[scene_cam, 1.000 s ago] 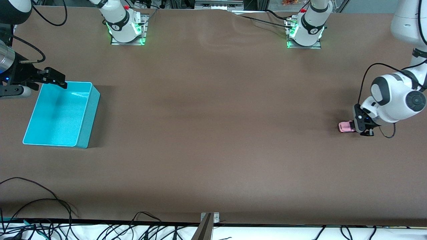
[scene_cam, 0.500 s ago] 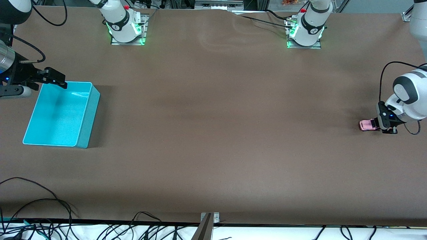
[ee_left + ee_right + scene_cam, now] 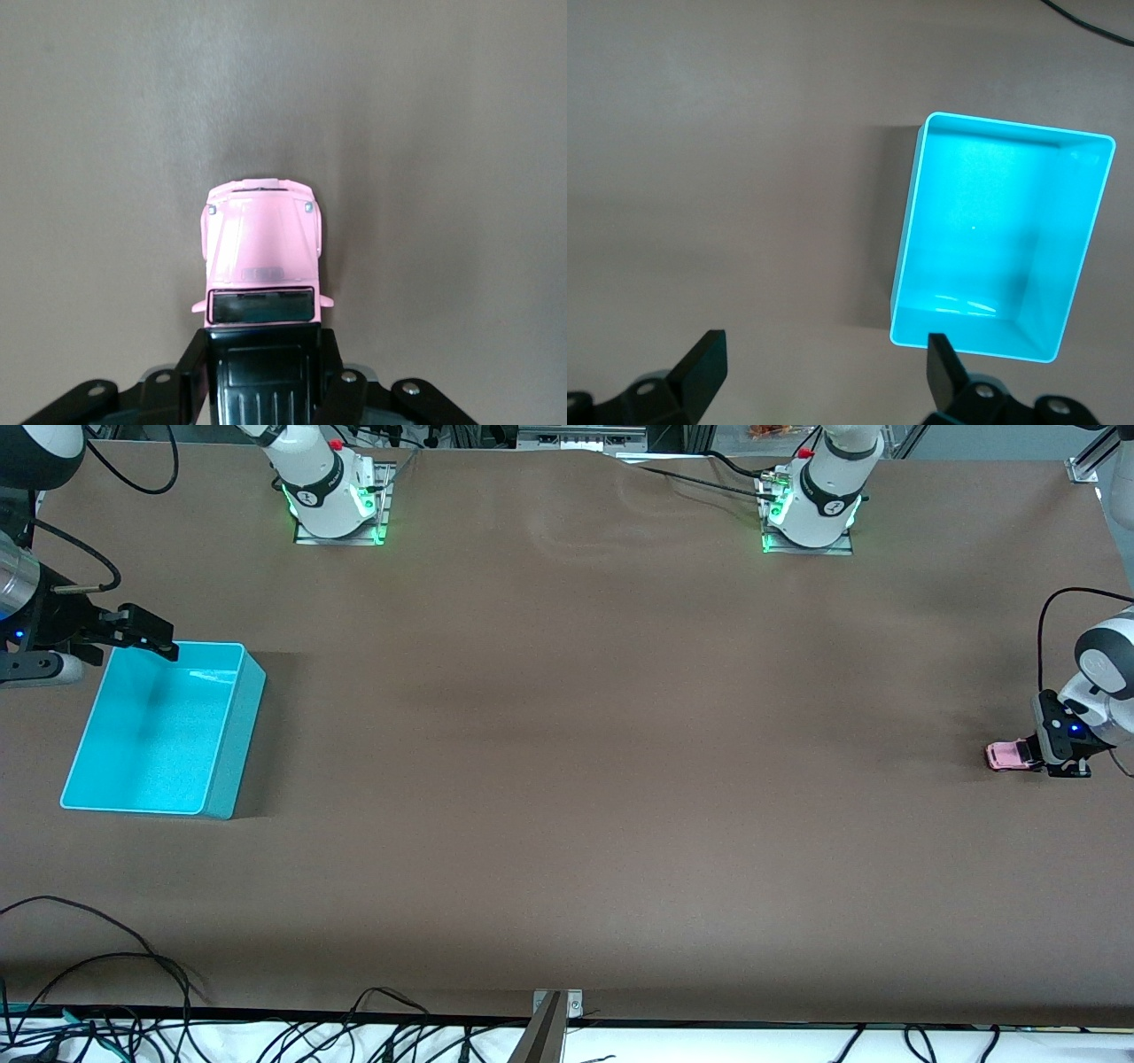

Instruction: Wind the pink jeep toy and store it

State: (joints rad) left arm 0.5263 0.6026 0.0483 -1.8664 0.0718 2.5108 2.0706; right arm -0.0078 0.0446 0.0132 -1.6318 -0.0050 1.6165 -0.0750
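Note:
My left gripper needs to let go of the toy, since the pink jeep toy [image 3: 1003,756] [image 3: 262,239] sits low on the brown table with its shadow close beside it.
The pink jeep toy [image 3: 1003,756] sits low on the brown table at the left arm's end, its hood [image 3: 261,237] pointing toward the right arm's end. My left gripper [image 3: 1029,755] is shut on its black-roofed rear, one finger against each side [image 3: 197,372]. The turquoise bin [image 3: 159,726] stands empty at the right arm's end of the table. My right gripper [image 3: 146,636] hangs open over the bin's corner nearest the robots' bases and holds nothing. In the right wrist view its fingers [image 3: 704,365] stand wide apart, with the bin [image 3: 983,221] just off one fingertip.
Brown table cover [image 3: 567,779] stretches between bin and jeep. The arm bases [image 3: 337,500] [image 3: 811,509] stand along the edge farthest from the front camera. Loose black cables [image 3: 97,965] and a metal bracket [image 3: 554,1010] lie at the edge nearest it.
My left gripper has drawn the jeep backward along the table, farther toward the left arm's end and away from the bin. The right arm has not moved.

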